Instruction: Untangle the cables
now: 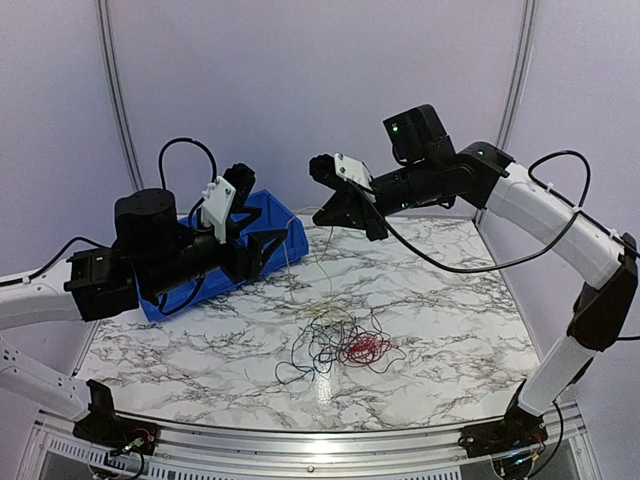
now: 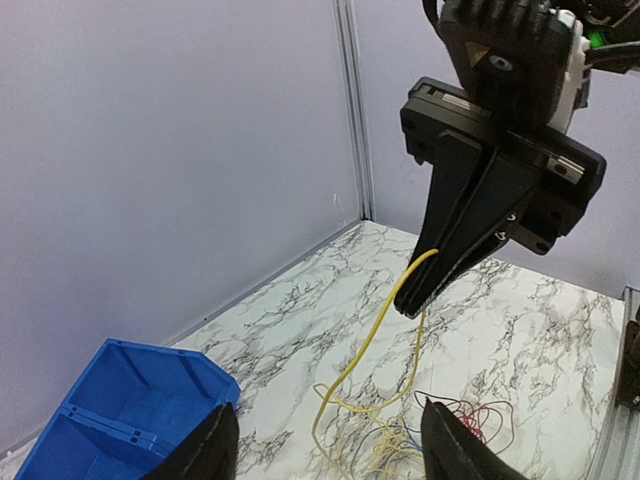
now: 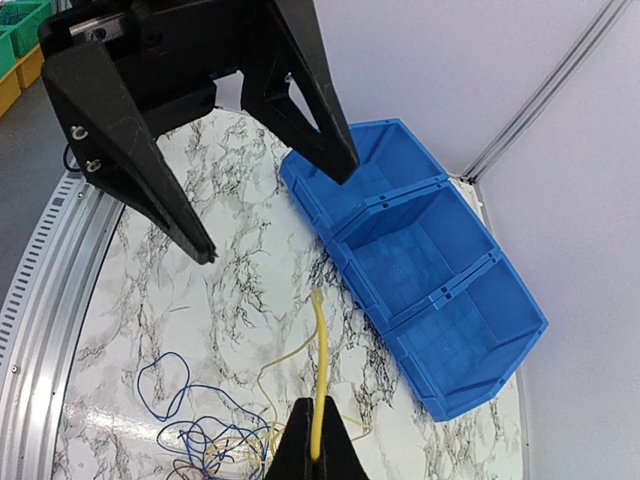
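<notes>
The left gripper needs to grab the yellow cable next by its end piece beside the other gripper's fingers, so the cable's tangled length stays free to slip out.
The cables (image 1: 340, 345) lie in a loose tangle of red, blue, dark and yellow wires on the marble table (image 1: 450, 320). My right gripper (image 1: 377, 231) hangs above the table's far middle, shut on one end of a yellow cable (image 3: 320, 345). That cable (image 2: 372, 340) droops from the right gripper (image 2: 410, 300) down into the tangle (image 2: 450, 425). The short free end sticks out past the right gripper (image 3: 318, 445). My left gripper (image 2: 330, 455) is open and empty, raised over the blue bin's near side. It faces the right gripper, apart from the cable.
A blue bin (image 1: 272, 212) with divided compartments sits at the table's back left, against the wall, also seen as a bin (image 3: 430, 280) from the right wrist. Purple walls enclose the back and sides. A metal rail (image 1: 300, 445) edges the front.
</notes>
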